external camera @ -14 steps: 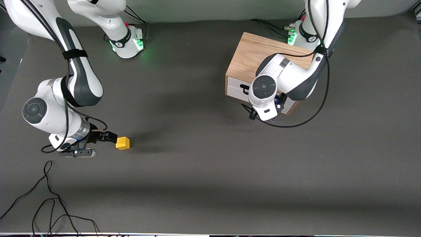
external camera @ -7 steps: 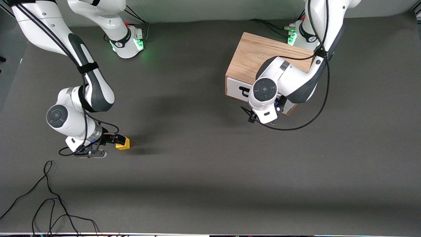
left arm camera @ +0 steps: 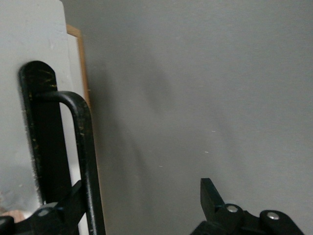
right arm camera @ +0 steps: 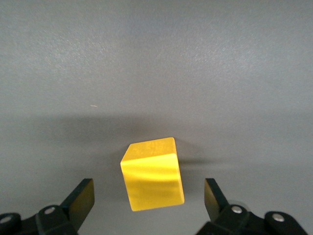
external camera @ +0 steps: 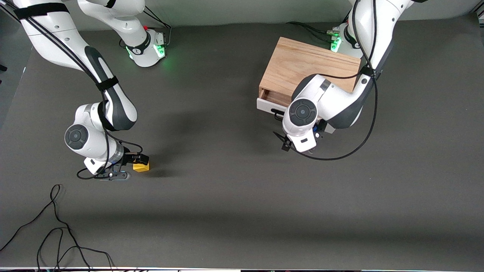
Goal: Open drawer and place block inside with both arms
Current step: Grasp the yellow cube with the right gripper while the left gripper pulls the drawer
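Observation:
My right gripper's fingers are above the yellow block's top (external camera: 141,167) and would miss if they closed now. My right gripper needs to go lower before it closes on the block.
The light-wood cabinet (external camera: 308,66) stands toward the left arm's end of the table. Its drawer (external camera: 269,107) is pulled out a little, and a strip of wood interior shows. My left gripper (left arm camera: 142,205) is at the drawer's white front panel (left arm camera: 29,58). It is open, with one finger (left arm camera: 68,203) hooked against the black wire handle (left arm camera: 84,147). In the front view the left wrist hides it. The yellow block (external camera: 141,166) lies on the mat toward the right arm's end. My right gripper (external camera: 138,160) is open and low, and the block (right arm camera: 152,174) sits between its fingers (right arm camera: 80,196), untouched.
Loose black cables (external camera: 56,226) lie on the mat nearer to the front camera at the right arm's end. The arm bases (external camera: 147,49) with green lights stand along the table's edge farthest from the camera. Dark mat (external camera: 227,170) lies between block and cabinet.
The left arm has pulled the drawer out a little from shut. The right gripper has moved over the block, so its open fingers now straddle it.

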### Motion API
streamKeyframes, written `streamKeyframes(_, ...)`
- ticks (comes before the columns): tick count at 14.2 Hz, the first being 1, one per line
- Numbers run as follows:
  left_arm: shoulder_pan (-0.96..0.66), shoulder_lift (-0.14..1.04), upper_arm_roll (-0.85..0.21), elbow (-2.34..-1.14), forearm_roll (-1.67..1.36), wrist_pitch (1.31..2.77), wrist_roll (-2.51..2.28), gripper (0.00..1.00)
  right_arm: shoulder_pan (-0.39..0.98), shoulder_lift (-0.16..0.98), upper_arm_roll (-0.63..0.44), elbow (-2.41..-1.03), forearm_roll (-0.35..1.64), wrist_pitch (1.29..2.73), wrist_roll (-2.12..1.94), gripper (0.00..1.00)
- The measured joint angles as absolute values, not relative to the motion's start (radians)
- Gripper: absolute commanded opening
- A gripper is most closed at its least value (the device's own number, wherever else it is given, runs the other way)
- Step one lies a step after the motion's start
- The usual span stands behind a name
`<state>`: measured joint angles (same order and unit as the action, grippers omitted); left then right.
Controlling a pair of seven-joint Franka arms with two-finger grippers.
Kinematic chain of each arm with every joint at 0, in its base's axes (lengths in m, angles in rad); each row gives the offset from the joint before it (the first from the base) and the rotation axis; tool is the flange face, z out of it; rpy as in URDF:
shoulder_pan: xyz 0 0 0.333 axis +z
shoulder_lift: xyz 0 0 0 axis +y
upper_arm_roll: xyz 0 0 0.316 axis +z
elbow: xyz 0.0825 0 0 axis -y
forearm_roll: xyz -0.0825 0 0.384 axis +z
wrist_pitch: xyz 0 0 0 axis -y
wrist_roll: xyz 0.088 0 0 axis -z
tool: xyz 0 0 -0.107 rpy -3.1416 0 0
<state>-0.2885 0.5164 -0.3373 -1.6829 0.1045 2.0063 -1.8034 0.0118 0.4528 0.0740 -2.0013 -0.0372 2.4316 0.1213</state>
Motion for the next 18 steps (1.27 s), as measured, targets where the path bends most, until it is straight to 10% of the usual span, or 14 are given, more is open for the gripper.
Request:
streamKeyframes(12,-0.304,0.668,-0.341,-1.448,0.186,2.028,-1.856,1.00,0.012,0.539,0.074,-2.002,-0.083,2.517,0.121,1.00)
streamKeyframes(18,-0.308,0.676,-0.306,-1.385,0.189,2.077,-1.860,1.00,0.012,0.541,0.074,-2.002,-0.083,2.518,0.120,0.65)
